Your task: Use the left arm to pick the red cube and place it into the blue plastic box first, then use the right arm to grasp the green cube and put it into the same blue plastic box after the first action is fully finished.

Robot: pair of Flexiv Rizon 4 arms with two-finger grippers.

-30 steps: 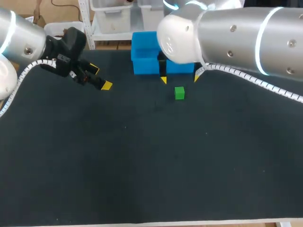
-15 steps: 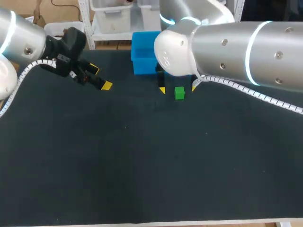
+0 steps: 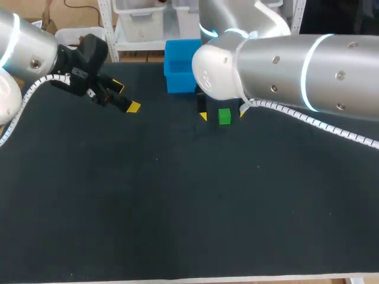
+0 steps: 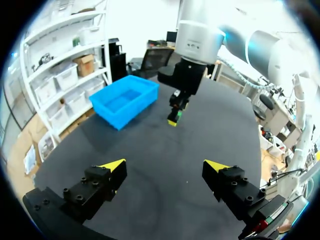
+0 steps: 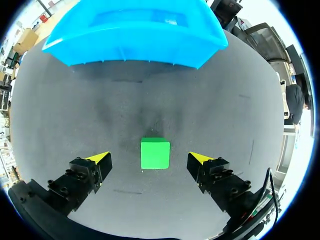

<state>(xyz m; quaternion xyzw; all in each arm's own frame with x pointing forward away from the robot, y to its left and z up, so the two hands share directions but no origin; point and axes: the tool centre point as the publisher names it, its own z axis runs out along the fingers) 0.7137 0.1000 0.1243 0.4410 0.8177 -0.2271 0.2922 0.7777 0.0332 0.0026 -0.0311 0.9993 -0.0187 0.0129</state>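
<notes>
My right gripper grips the green cube's opposite sides next, to put the green cube [image 3: 224, 116] into the blue plastic box [image 3: 179, 73].
The green cube [image 3: 224, 116] lies on the black mat just in front of the blue plastic box [image 3: 179, 73]. My right gripper [image 3: 222, 113] is open, its yellow tips on either side of the cube. In the right wrist view the green cube [image 5: 155, 153] sits between the spread fingers of the right gripper [image 5: 149, 158], touching neither, with the blue box [image 5: 135, 37] ahead. My left gripper [image 3: 125, 97] hangs open and empty over the mat's far left. The left wrist view has the left gripper [image 4: 165, 165] facing the blue box [image 4: 125, 100] and my right arm. No red cube shows in any view.
The black mat [image 3: 177, 207] covers the whole table. My right arm's thick forearm [image 3: 296, 71] crosses above the back right and hides part of the blue box.
My right gripper has come straight down, so its tips now straddle the green cube. The left arm has stayed put.
</notes>
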